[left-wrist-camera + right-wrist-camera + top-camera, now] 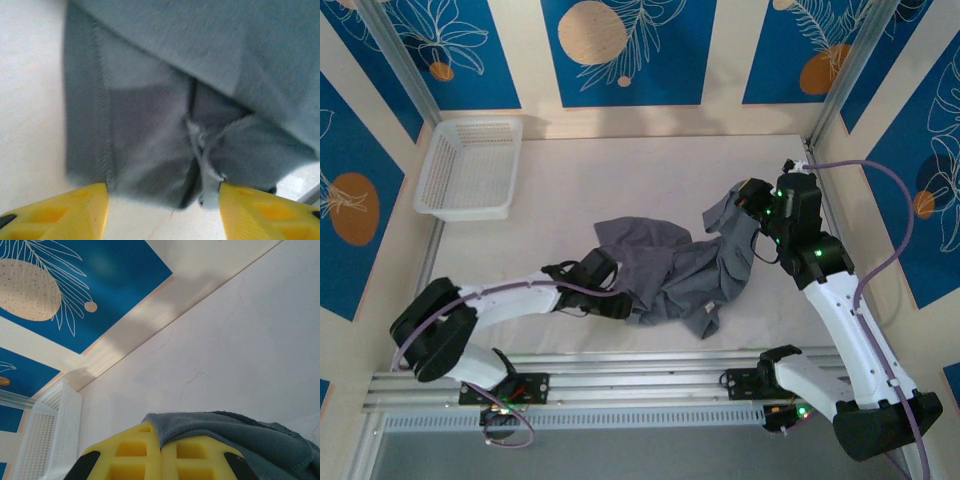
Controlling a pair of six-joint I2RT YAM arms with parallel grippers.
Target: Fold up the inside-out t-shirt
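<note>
I need to spread the inside-out t-shirt [680, 272] for folding, so my left gripper should grab it by its hemmed edge [634, 311] next, opposite where my right gripper holds it.
The inside-out t-shirt [680, 272] lies crumpled in a slate-grey heap in the middle of the table. Its right end is lifted by my right gripper [738, 203]. In the right wrist view the yellow fingers [125, 452] of that gripper [161, 440] are pressed together on a stitched edge of the t-shirt [240, 432], which drapes off to the right. My left gripper [626, 298] sits low at the heap's left side. Seen from the left wrist, its gripper [163, 215] is open, with bare table between the fingertips [70, 212]. A hemmed edge of the t-shirt [150, 125] lies just beyond them.
A white mesh basket [470, 168] stands at the back left corner of the table [620, 180], also visible at the left as the basket [55, 430] in the right wrist view. Blue patterned walls and metal frame posts close in the table on three sides.
</note>
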